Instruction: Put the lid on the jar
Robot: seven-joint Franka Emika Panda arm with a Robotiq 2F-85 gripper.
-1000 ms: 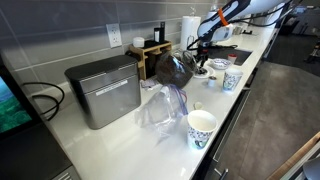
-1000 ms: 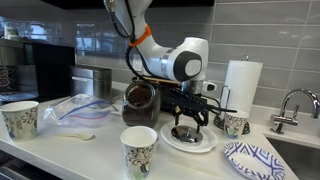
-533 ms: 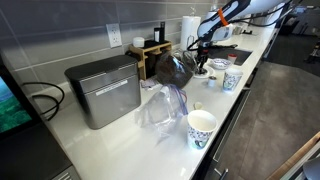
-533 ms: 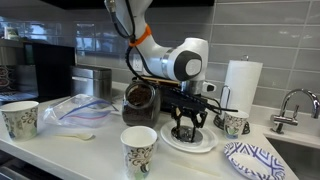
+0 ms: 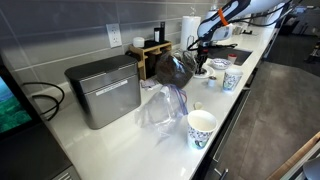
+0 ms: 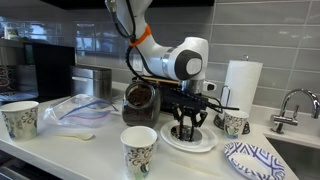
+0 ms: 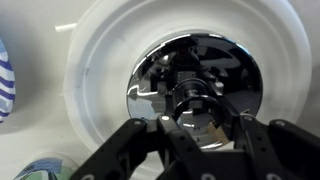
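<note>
The gripper's dark fingers have hold of the knob at the lid's middle from both sides, so the chrome lid would rise off the plate if the robot lifted now.
A shiny chrome lid with a round knob in its middle lies on a white plate. My gripper hangs straight down over it, and its dark fingers are shut around the knob. In both exterior views the gripper stands low over the plate. The jar, a rounded dark brownish vessel with an uncovered mouth, stands just beside the plate.
White patterned paper cups stand on the counter. A paper towel roll, a patterned plate and a faucet are by the sink. A plastic bag and a metal box lie beyond the jar.
The fingers have closed in from wide apart onto the lid's knob. The arm and the lid have stayed in place.
</note>
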